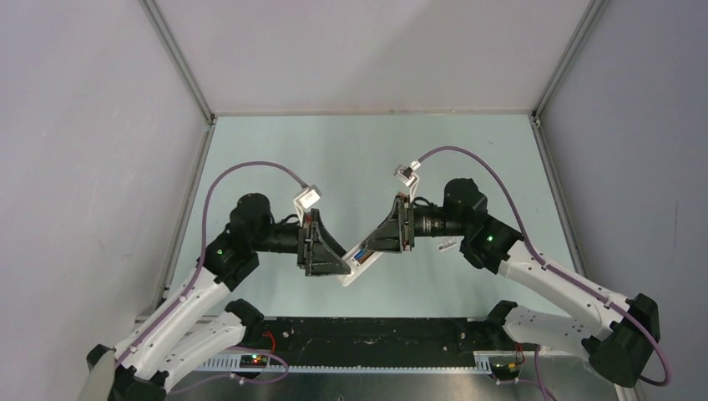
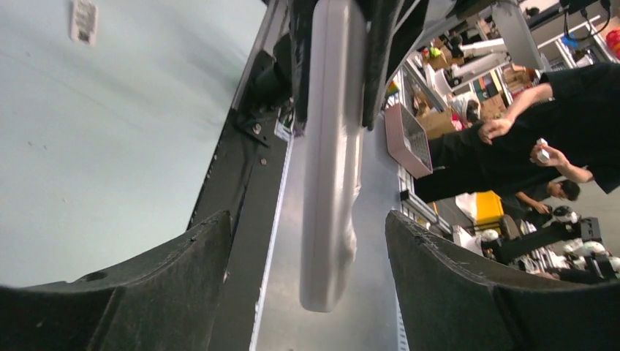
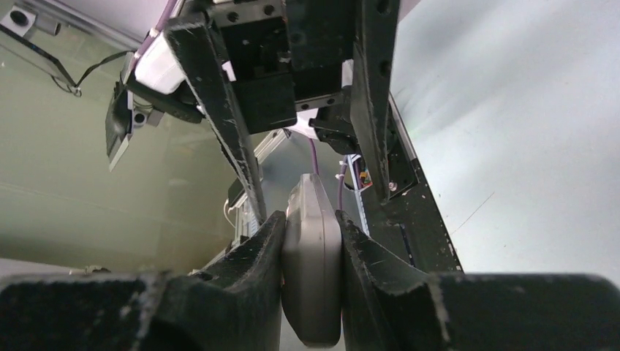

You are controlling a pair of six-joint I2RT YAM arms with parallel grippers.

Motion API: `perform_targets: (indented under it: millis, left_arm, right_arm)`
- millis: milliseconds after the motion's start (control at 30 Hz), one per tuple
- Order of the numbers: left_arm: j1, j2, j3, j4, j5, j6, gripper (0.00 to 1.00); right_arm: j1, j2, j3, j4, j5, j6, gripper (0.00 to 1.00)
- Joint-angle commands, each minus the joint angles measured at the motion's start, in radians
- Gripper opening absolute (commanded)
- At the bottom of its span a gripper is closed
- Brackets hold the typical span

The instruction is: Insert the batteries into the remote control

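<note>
My left gripper must move about 2 cm to the right, toward the remote, and about 2 cm down before closing: the remote's end is only just between my fingers.
The white remote control (image 1: 361,263) hangs in the air between the two arms, tilted, above the table's near middle. Small blue and orange marks on its upper face (image 1: 357,251) look like the batteries; they are too small to tell more. My right gripper (image 1: 371,249) is shut on one end of the remote, which is pinched edge-on between the pads in the right wrist view (image 3: 312,278). My left gripper (image 1: 341,269) is open, its fingers (image 2: 183,256) on either side of the remote's other end (image 2: 329,183) with a gap on both sides.
The remote's small white battery cover (image 1: 448,246) lies on the pale table right of the grippers. The black base rail (image 1: 359,334) runs along the near edge. Grey enclosure walls stand on three sides. People (image 2: 541,139) and a pink basket (image 2: 409,139) are outside the cell.
</note>
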Motion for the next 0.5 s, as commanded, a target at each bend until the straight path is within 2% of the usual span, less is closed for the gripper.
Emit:
perform_targets:
  millis: [0, 167, 333, 467]
  left_arm:
    - [-0.043, -0.013, -0.007, 0.012, 0.004, 0.052, 0.8]
    - [-0.101, 0.036, 0.002, 0.012, -0.006, 0.054, 0.76]
    - [-0.115, 0.061, 0.015, 0.012, -0.007, 0.052, 0.54]
    - [-0.115, 0.065, 0.03, 0.013, -0.02, 0.034, 0.47]
  right_arm:
    - [-0.006, 0.01, 0.066, 0.026, -0.086, -0.041, 0.14]
    - [-0.006, 0.036, 0.081, 0.023, -0.097, -0.06, 0.14]
    - [-0.006, 0.049, 0.083, 0.022, -0.098, -0.074, 0.14]
    - [0.001, 0.054, 0.083, 0.02, -0.099, -0.081, 0.14]
